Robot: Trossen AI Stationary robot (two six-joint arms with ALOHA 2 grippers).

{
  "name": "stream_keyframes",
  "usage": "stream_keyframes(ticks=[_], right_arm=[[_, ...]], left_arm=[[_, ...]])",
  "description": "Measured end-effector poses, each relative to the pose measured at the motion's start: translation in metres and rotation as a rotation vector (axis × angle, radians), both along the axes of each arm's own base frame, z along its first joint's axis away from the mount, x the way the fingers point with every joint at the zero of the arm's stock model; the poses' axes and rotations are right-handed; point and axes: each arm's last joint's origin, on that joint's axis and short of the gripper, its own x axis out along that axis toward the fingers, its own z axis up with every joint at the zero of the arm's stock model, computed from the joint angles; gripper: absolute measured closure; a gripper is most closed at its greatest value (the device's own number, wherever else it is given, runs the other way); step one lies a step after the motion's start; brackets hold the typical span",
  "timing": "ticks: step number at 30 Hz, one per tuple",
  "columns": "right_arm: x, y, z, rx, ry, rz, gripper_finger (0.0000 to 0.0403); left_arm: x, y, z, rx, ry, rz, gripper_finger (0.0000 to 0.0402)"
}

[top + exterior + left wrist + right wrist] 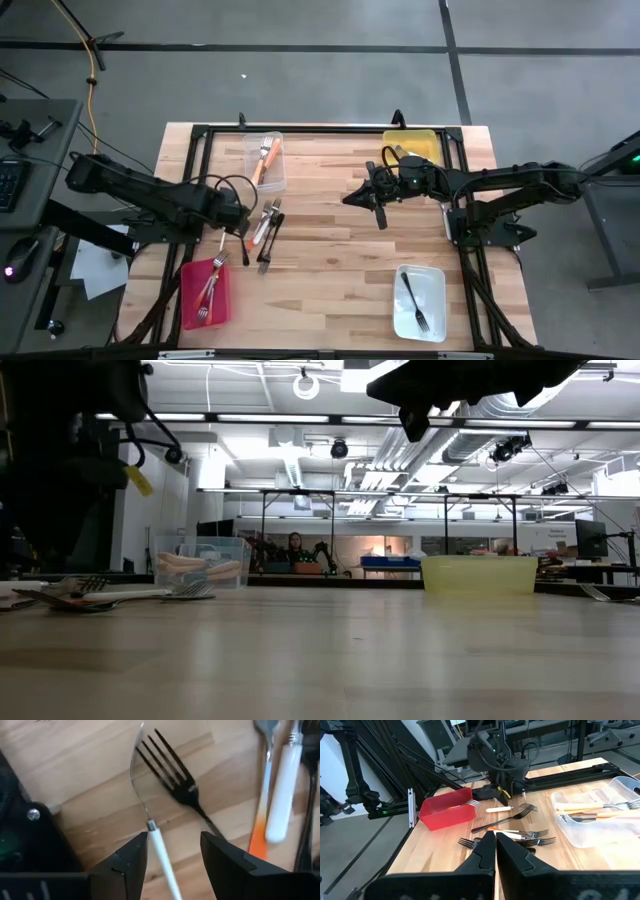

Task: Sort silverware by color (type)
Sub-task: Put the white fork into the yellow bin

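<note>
I will next pick up the white-handled fork (161, 851) with my left gripper by its metal neck above the handle (148, 819), so that I can sort it by color.
A loose pile of silverware (267, 225) lies on the table's left half: forks with white, orange and dark handles, also seen in the right wrist view (515, 835). My left gripper (240, 235) is open, low over the pile's left side. Its fingers stand on either side of a white-handled fork (161, 851) that lies beside a dark fork (177, 775). My right gripper (381, 212) is shut and empty (496, 847). It hangs above the table's middle, toward the far edge.
A red bin (190, 300) near the left front holds forks. A clear bin (280, 170) at the far edge holds orange-handled pieces. A yellow bin (420, 145) stands far right. A white bin (435, 290) near right holds a dark fork (414, 302). Bare wood lies between them.
</note>
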Motion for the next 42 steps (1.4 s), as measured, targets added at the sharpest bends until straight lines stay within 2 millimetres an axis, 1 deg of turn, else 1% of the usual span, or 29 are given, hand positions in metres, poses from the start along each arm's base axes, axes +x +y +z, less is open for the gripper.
stream_keyframes(ticks=[5, 10, 18, 30, 38, 42], right_arm=[[0.000, 0.000, 0.000, 0.000, 0.000, 0.000, 0.0403], [0.000, 0.000, 0.000, -0.001, 0.000, -0.004, 0.0403], [0.000, 0.000, 0.000, -0.001, 0.001, -0.004, 0.0403], [0.000, 0.000, 0.000, 0.000, 0.003, -0.003, 0.0403], [0.000, 0.000, -0.001, 0.000, 0.007, -0.003, 0.0403], [0.000, 0.000, -0.001, 0.000, 0.007, -0.003, 0.0403]], left_arm=[[0.001, 0.009, -0.005, 0.020, -0.007, 0.047, 0.0229], [0.000, 0.015, -0.017, 0.012, 0.014, 0.037, 0.0229], [0.004, 0.021, -0.023, 0.044, 0.054, -0.005, 0.0229], [0.010, 0.023, -0.036, 0.019, 0.151, -0.020, 0.0229], [0.017, 0.022, -0.043, 0.004, 0.152, -0.029, 0.0230], [0.018, 0.022, -0.044, -0.001, 0.149, -0.027, 0.0249]])
